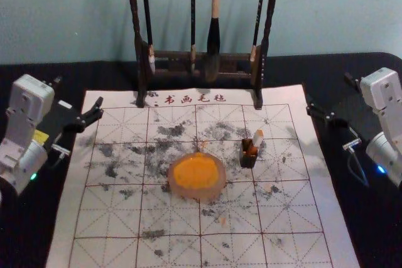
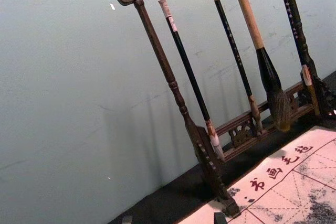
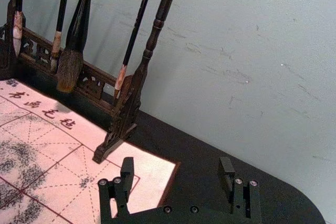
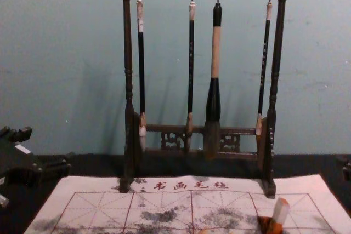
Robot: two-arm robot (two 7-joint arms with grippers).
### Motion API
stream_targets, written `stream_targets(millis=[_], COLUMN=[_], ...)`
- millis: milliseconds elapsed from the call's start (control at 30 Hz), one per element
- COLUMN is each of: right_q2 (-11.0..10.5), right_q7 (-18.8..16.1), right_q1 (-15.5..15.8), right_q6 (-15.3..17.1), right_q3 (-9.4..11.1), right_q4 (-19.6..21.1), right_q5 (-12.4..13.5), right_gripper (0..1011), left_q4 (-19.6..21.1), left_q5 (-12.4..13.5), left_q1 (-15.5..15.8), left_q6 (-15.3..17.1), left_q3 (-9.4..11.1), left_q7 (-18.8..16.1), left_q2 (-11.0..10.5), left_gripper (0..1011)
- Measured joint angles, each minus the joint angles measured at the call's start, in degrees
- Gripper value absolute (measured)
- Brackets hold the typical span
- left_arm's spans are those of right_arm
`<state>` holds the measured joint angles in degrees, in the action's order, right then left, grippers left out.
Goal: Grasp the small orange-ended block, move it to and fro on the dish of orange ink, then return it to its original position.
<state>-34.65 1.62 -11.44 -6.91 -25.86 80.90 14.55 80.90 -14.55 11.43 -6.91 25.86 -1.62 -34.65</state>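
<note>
My right gripper needs to grip the upper part of the orange block above the holder next, because the block's lower end sits in the dark square holder (image 4: 265,225).
My left gripper (image 1: 77,94) is open over the left edge of the mat, and my right gripper (image 1: 330,94) is open over its right edge; both are empty. In the wrist views, the left gripper (image 2: 173,218) and right gripper (image 3: 177,165) have their fingers wide apart. The small block (image 1: 258,137) leans in a dark square holder (image 1: 249,160), pale end up; in the chest view the block (image 4: 280,213) shows orange lower down. Left of the holder, a round dish (image 1: 217,193) contains orange ink (image 1: 195,172). Neither gripper touches the block or dish.
A dark wooden rack (image 4: 129,108) with several hanging brushes, including a thick brush (image 4: 213,102), stands at the mat's back edge. The white gridded mat (image 1: 110,224) has grey ink smudges and lies on a black table (image 1: 333,70) before a pale wall.
</note>
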Motion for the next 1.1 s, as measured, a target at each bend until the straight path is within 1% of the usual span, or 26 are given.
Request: stream_targets(millis=[1100], right_q2=[0.00], right_q7=[0.00], right_q1=[0.00], right_q6=[0.00], right_q3=[0.00], right_q4=[0.00], right_q5=[0.00], right_gripper=[1000], left_q4=[0.00], left_q5=[0.00], left_q1=[0.00], left_q6=[0.00], left_q3=[0.00], left_q7=[0.00], left_q2=[0.00], left_gripper=[1001])
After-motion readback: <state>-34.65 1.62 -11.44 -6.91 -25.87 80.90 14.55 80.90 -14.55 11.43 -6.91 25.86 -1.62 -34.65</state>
